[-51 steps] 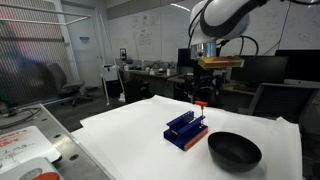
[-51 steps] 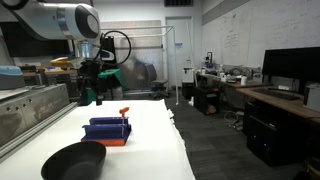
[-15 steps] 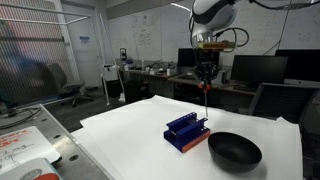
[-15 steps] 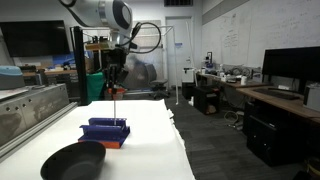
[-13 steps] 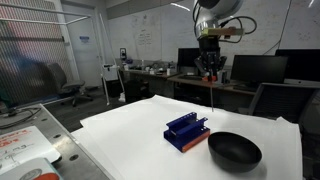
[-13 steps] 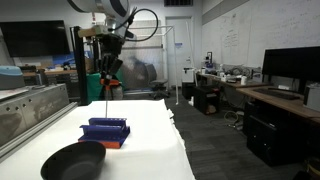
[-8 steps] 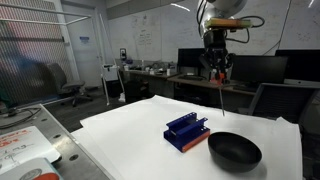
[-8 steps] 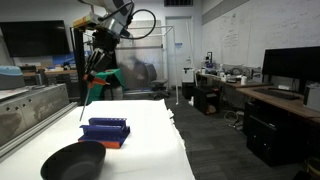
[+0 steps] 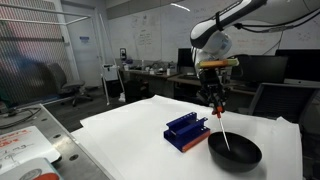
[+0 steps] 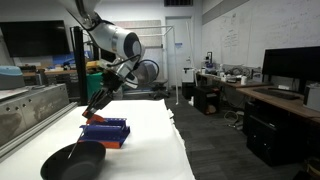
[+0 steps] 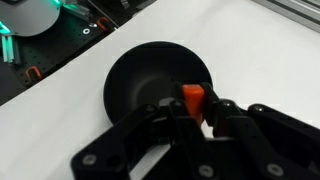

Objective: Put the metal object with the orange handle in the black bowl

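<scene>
My gripper should keep hold of the metal object until its handle is lower; the object would fall now and perhaps tip over the bowl's rim.
My gripper [image 9: 216, 107] is shut on the small orange handle [image 11: 192, 97] of the metal object, a long thin silver rod [image 9: 224, 133]. The rod slants down from the jaws, and its lower end reaches into the black bowl [image 9: 236, 153]. In both exterior views the gripper [image 10: 97, 105] hangs tilted just above the bowl [image 10: 72, 161]. In the wrist view the round black bowl [image 11: 140, 85] lies directly below the fingers [image 11: 228, 112], and the rod itself is hidden behind them.
A blue slotted rack [image 9: 186, 130] on an orange base stands beside the bowl on the white table cover [image 9: 130, 140]; the rack [image 10: 106, 130] is just behind the bowl. Desks with monitors [image 9: 258, 70] line the back. A metal bench [image 10: 25, 110] flanks the table.
The gripper has come down from high above the table and tilted, carrying the metal object over the bowl. The rod's tip has gone from hanging in the air to reaching into the bowl.
</scene>
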Tool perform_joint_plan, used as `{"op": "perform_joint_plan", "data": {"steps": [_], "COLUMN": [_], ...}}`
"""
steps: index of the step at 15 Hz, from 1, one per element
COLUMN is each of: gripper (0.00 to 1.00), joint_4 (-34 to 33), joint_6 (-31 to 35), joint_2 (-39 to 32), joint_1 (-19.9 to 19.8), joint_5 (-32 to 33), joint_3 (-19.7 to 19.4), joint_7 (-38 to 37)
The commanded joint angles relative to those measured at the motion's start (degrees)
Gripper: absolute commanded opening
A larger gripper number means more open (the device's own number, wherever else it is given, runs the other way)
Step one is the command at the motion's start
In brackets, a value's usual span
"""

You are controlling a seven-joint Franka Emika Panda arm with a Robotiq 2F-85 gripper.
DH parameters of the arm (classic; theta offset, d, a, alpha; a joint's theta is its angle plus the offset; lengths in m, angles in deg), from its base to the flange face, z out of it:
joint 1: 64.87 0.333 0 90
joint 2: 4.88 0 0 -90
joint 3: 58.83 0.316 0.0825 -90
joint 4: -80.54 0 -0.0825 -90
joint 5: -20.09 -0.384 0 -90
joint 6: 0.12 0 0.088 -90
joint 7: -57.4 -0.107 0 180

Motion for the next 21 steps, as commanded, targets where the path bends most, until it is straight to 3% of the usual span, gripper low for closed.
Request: {"op": "perform_joint_plan", "data": {"steps": [1,17,18,19,21], "gripper": [0.1,0.13,0.16,0.39,0.54], "joint_4": [-1.26,-0.12,-0.07,-0.2,-0.16], "joint_6": [-1.32,-1.27,-1.24,-1.32,-1.32], "joint_2": [-2.72,-8.69,-8.66,-8.68,-8.69], "joint_1": [-0.32,0.57,0.6,0.59,0.57], "joint_5": [-2.6,-0.83,-0.83,-0.83,-1.09], "joint_3": [-0.66,-0.99,-0.97,-0.95,-0.89], "joint_7": [-1.78,-1.45,-1.47,-1.44,-1.47]}}
